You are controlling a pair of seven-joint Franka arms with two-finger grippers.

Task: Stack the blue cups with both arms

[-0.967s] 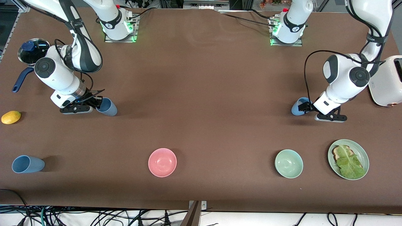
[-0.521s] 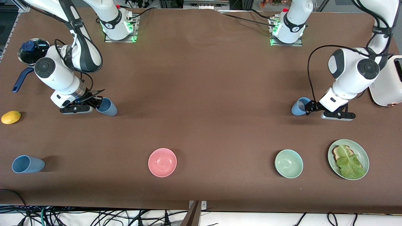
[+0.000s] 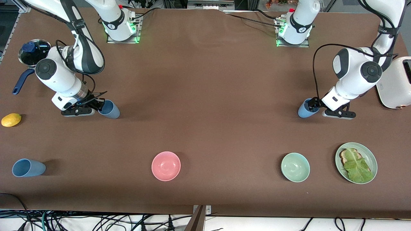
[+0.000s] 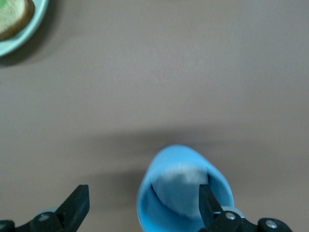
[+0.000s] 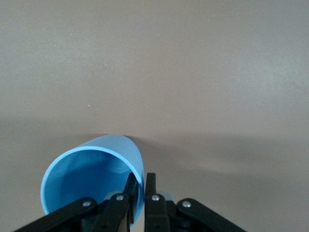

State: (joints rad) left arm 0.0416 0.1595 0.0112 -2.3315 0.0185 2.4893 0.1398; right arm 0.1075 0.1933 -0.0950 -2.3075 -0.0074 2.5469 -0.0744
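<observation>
The robot's left gripper needs to grab the second blue cup by its rim [image 3: 316,110] [image 4: 144,195] next. The robot will then stack that cup with the cup in its right gripper.
A light-blue cup [image 3: 110,110] lies tilted toward the right arm's end of the table, its mouth facing my right gripper [image 3: 98,105]. The right gripper [image 5: 140,186] is shut on this cup's [image 5: 91,179] rim wall, one finger inside and one outside. A second blue cup [image 3: 306,109], whitish inside, lies toward the left arm's end. My left gripper [image 3: 313,105] is open at its mouth. In the left wrist view the gripper [image 4: 143,205] straddles this cup's [image 4: 183,193] wall, one finger inside and one well outside. A third blue cup [image 3: 28,167] lies on its side near the front edge.
A pink bowl [image 3: 166,166], a mint-green bowl [image 3: 295,167] and a green plate [image 3: 372,158] with toast and lettuce stand near the front edge. A lemon [image 3: 11,119] and a dark-blue pot [image 3: 32,53] are beside the right arm. A white toaster [image 3: 395,83] is beside the left arm.
The left arm drew back from its cup toward its end of the table, then came in again so one finger is in the cup's mouth. The right arm and its cup have not moved.
</observation>
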